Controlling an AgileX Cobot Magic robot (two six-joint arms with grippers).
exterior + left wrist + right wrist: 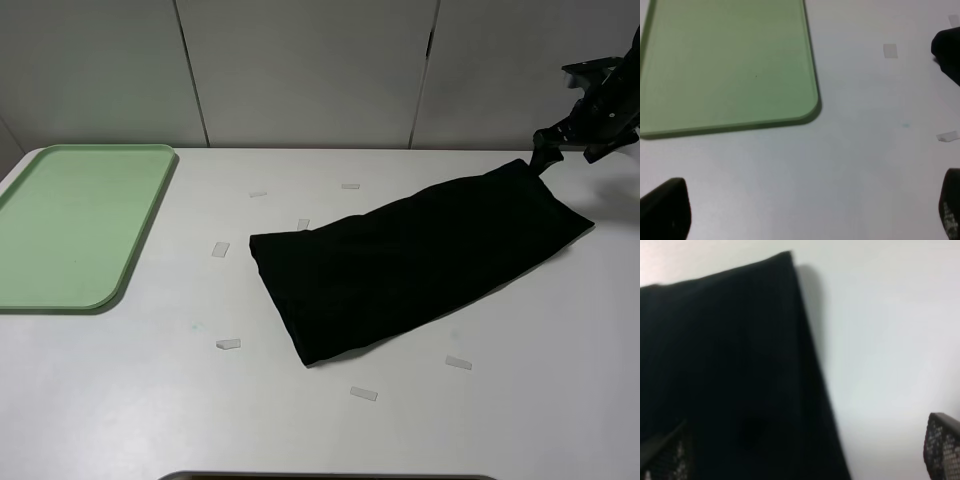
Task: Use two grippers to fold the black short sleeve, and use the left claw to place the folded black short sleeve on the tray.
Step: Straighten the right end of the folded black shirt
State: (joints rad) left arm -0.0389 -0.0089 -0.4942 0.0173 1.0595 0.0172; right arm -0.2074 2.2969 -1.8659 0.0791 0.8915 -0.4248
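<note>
I will next grip the middle of the short sleeve's right end edge with my right gripper, to fold the black short sleeve for the tray point(75, 225).
The black short sleeve point(415, 262) lies folded into a long strip, slanting across the white table from centre to right. My right gripper point(548, 145) hovers by the strip's far right end. In the right wrist view this gripper point(800, 452) is open, one fingertip point(942, 445) over bare table, the other over the cloth point(725, 365). The pale green tray point(75, 225) sits at the left with nothing on it. My left gripper point(807, 210) is open over bare table beside the tray's corner point(810, 107). It holds nothing and is out of the exterior view. A shirt corner point(947, 52) shows there.
Several small clear tape pieces point(221, 249) point(228, 344) point(363, 394) are stuck on the table around the shirt. White wall panels point(300, 70) stand behind the table. A dark edge point(320, 477) shows at the table's front.
</note>
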